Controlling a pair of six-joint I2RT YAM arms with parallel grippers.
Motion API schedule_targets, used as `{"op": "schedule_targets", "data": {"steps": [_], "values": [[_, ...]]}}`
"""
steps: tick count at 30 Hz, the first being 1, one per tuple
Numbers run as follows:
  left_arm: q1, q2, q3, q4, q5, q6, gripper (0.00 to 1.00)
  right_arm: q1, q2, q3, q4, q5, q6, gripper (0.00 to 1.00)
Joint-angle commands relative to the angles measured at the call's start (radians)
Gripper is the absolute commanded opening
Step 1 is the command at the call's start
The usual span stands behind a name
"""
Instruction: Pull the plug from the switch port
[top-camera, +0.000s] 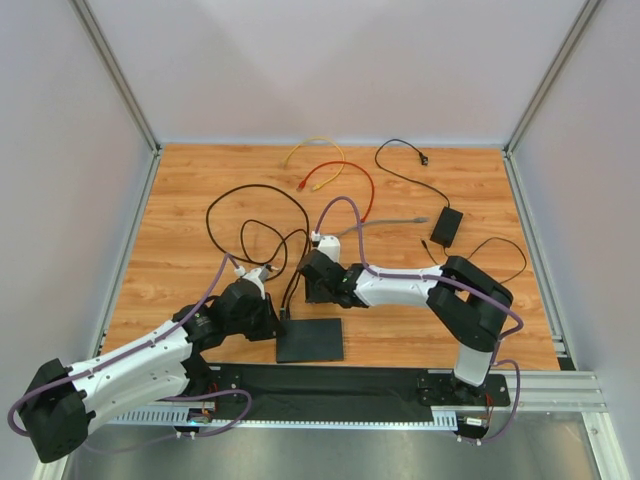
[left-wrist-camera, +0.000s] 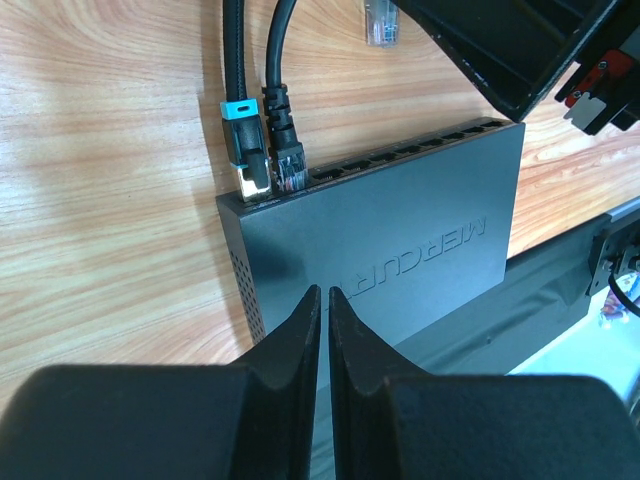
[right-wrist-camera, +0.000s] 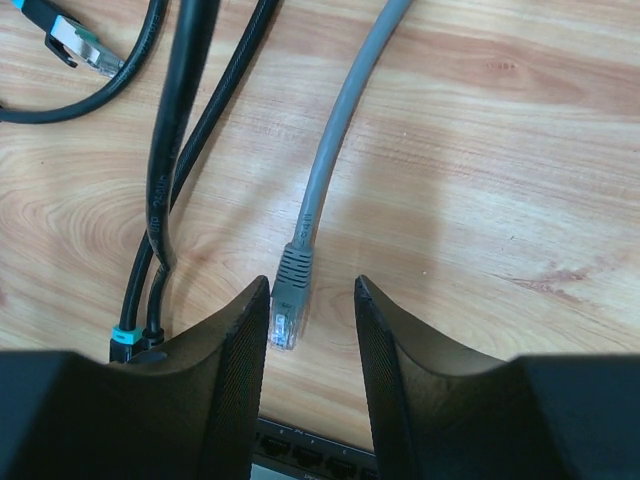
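Note:
It's time for my right gripper to close on the grey cable's plug. The plug lies on the table between the open fingers, so they will close on its sides and grip it.
The flat black switch lies at the table's near edge, its row of sockets facing away. In the left wrist view the switch has two plugs in its left end sockets: a blue-banded plug and a black plug. My left gripper is shut and empty, above the switch's top; it sits left of the switch in the top view. My right gripper is open just beyond the sockets. A grey cable's plug lies loose on the wood below the gap between its fingers, nearer the left finger.
A black power adapter with a thin cord lies at the right. Red and yellow cables lie at the back. Black cable loops run from the switch. Another loose blue-banded plug lies nearby. A black rail borders the near edge.

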Motion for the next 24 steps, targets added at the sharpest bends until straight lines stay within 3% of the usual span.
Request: {"op": "schedule_targets", "data": {"steps": [1,13,24], "values": [[-0.002,-0.012,0.002,-0.006,-0.001,0.017,0.13,0.01,0.053,0.019,-0.111,0.034,-0.02,0.41],[-0.002,-0.011,0.002,-0.006,0.001,0.017,0.13,0.018,0.129,0.105,-0.21,0.052,-0.014,0.3],[-0.002,-0.022,0.0,-0.013,-0.002,0.019,0.13,0.007,0.046,0.026,-0.171,0.091,0.027,0.28]]}}
